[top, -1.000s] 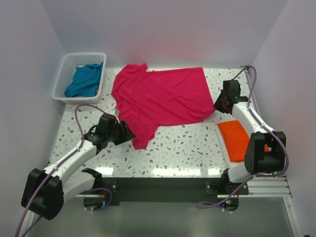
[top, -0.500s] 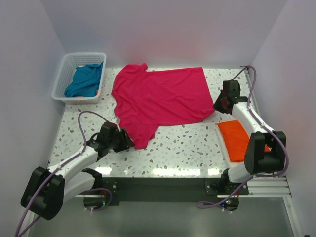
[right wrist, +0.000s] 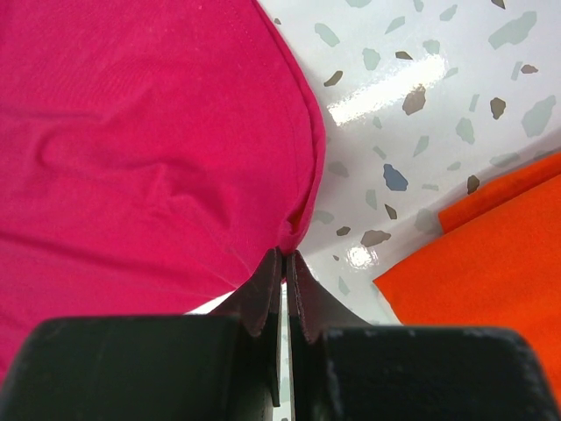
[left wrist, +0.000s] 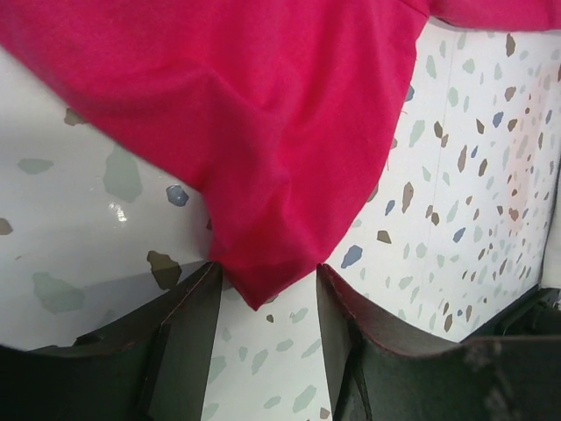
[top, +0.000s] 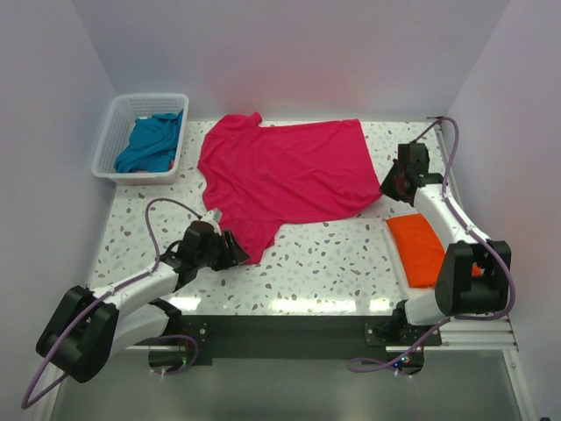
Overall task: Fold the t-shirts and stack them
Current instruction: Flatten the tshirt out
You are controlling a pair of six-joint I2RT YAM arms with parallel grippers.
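Observation:
The sleeve tip's side edges are level with my fingertips, so my left gripper should close on it.
The crimson-pink t-shirt [top: 285, 175] lies spread flat across the table's middle. My left gripper [top: 238, 253] is open at the shirt's near sleeve tip; in the left wrist view the sleeve tip [left wrist: 259, 289] sits between the spread fingers [left wrist: 188, 324]. My right gripper [top: 389, 189] is shut on the shirt's near right corner [right wrist: 294, 230], pinched at the hem. The orange t-shirt [top: 422, 248] lies folded at the right edge, also in the right wrist view [right wrist: 491, 263]. The teal-blue t-shirt [top: 151, 142] lies crumpled in the basket.
A white lattice plastic basket [top: 112, 140] stands at the back left corner. Walls close the table in on the left, back and right. Speckled tabletop [top: 333, 263] shows in front of the pink shirt.
My left gripper has moved to the right along the table's near side, from left of the sleeve to its tip. The right arm has barely moved.

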